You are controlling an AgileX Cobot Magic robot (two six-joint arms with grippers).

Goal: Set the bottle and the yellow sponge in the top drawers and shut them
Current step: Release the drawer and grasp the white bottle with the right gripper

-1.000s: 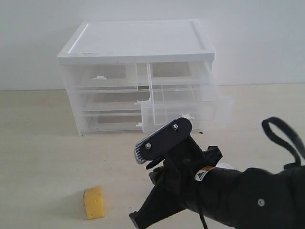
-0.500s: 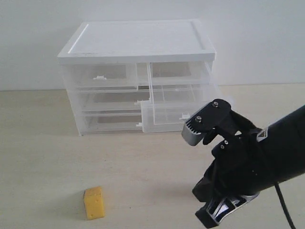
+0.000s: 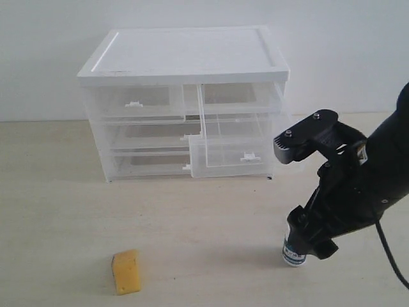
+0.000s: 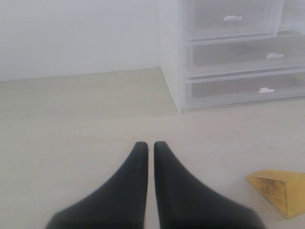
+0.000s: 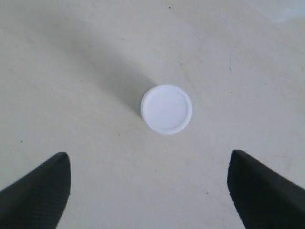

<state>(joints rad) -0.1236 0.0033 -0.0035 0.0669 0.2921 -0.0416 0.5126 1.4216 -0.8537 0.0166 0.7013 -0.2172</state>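
The right gripper takes the bottle by its white end with the cap [image 5: 166, 109] next, to put it into the open top drawer.
The bottle [image 3: 293, 256] stands upright on the table at the right, its teal label just showing under my right arm. My right gripper [image 3: 301, 245] hangs straight over it, open. In the right wrist view the white cap [image 5: 167, 109] lies ahead of the wide-apart fingers of the right gripper [image 5: 147, 156], untouched. The yellow sponge [image 3: 126, 272] stands at the front left and also shows as the sponge [image 4: 279, 191] beside my shut left gripper [image 4: 148, 144], which holds nothing. The right top drawer [image 3: 233, 157] is pulled out. The left top drawer [image 3: 136, 102] is shut.
The white-topped cabinet [image 3: 185, 54] stands at the back middle against a white wall, and its two full-width drawers [image 4: 238, 71] are shut. Bare table lies between the sponge and the bottle.
My right arm has swung from the front middle to the right and come down over the bottle, which was hidden before. The sponge and drawers have not moved.
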